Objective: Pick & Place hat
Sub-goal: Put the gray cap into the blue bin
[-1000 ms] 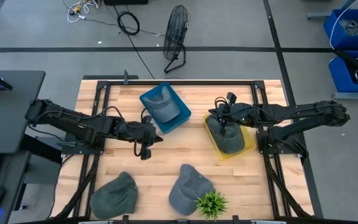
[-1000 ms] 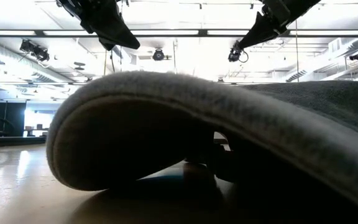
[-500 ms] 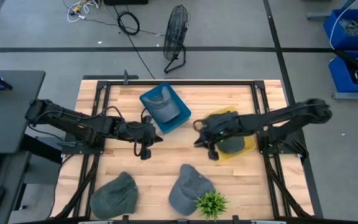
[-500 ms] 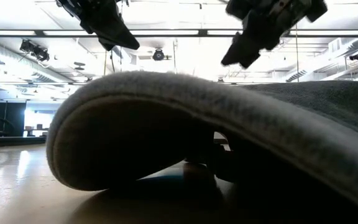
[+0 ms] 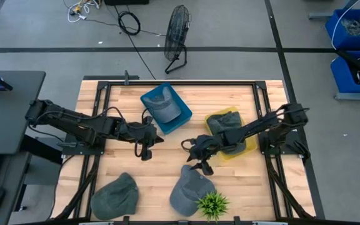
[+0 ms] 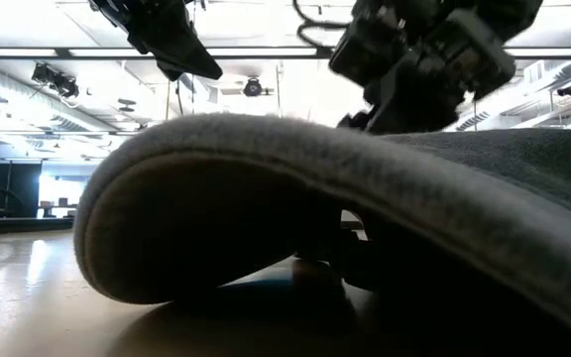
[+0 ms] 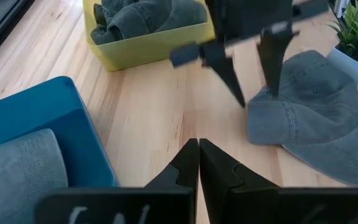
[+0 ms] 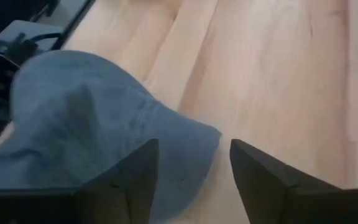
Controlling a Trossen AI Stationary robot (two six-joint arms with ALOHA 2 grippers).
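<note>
My right gripper is to grab the middle hat next by the top's back edge (image 5: 190, 170), opposite the hat's brim (image 5: 181, 205). That way it can pick the hat up for placing.
Two grey hats lie on the wooden table near its front edge, one in the middle (image 5: 189, 190) and one at the left (image 5: 114, 197). My right gripper (image 5: 200, 164) hangs open over the middle hat's far edge (image 8: 185, 137), one finger on either side of it, as the left wrist view also shows (image 7: 257, 93). My left gripper (image 5: 147, 150) is shut and holds nothing, hovering left of the table's centre. A blue bin (image 5: 165, 107) and a yellow bin (image 5: 230, 132) each hold a grey hat. In the low view the middle hat (image 6: 315, 198) fills the foreground. My right gripper comes at the middle hat's far edge (image 7: 272, 106) from above, slanting toward the near side. I cannot tell whether its fingertips (image 7: 271, 87) touch the cloth. The hat lies flat on the table.
A small green plant (image 5: 212, 203) stands at the front edge, right beside the middle hat. Bare wood lies between the two grippers and right of the hat. Black frame rails run along the table's left and right sides.
My right gripper has left the yellow bin and swung toward the table's near edge and left, coming down over the middle hat. Its fingers have opened on the way. The hat in the yellow bin stays there.
</note>
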